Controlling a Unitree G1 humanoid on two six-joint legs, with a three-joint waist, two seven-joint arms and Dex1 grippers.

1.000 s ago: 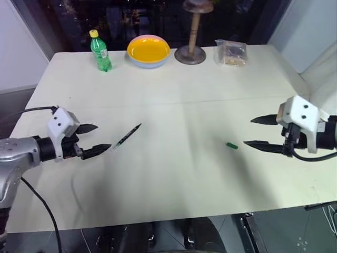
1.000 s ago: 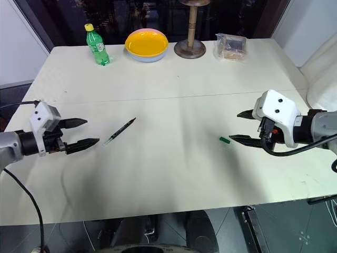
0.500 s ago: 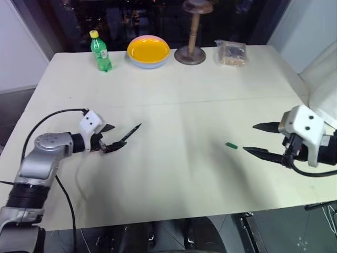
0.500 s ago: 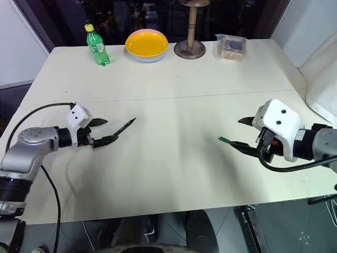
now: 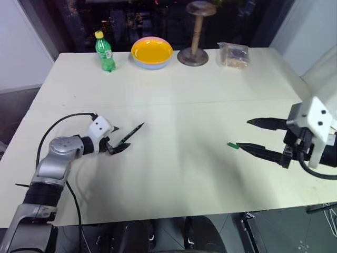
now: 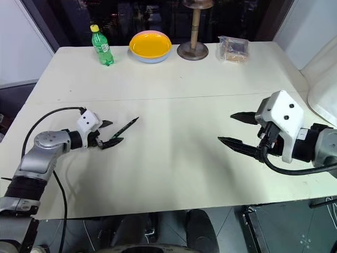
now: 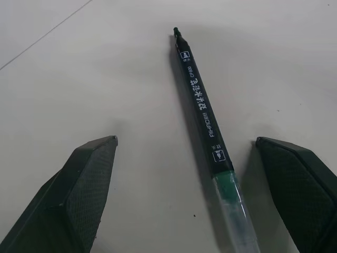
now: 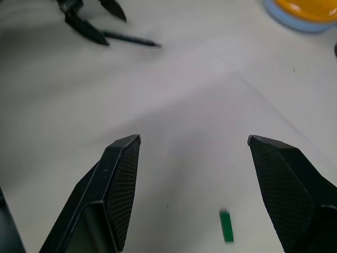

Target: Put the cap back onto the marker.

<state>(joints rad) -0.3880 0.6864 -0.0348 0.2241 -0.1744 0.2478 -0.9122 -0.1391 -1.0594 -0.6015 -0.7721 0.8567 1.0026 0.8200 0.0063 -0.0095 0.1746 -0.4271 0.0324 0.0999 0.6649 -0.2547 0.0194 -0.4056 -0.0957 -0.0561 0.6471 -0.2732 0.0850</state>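
I should next pick up the marker with my left gripper by its black body near the green band, because the marker's inked tip is bare.
The marker, thin and black with a green band and a clear end, lies flat on the cream table. My left gripper is open and low over the table, its two fingers either side of the marker's clear end without touching it. The cap, a tiny green cylinder, lies on the table at the right. My right gripper is open and hangs above the table with the cap just ahead of its lower finger. Nothing is held.
Along the far edge stand a green soda bottle, an orange bowl, a wooden stand and a clear bag. A black cable loops over the table behind the left arm.
My left gripper has come down and forward to straddle the marker's end. My right gripper has moved a little to the left, toward the middle of the table, and turned slightly.
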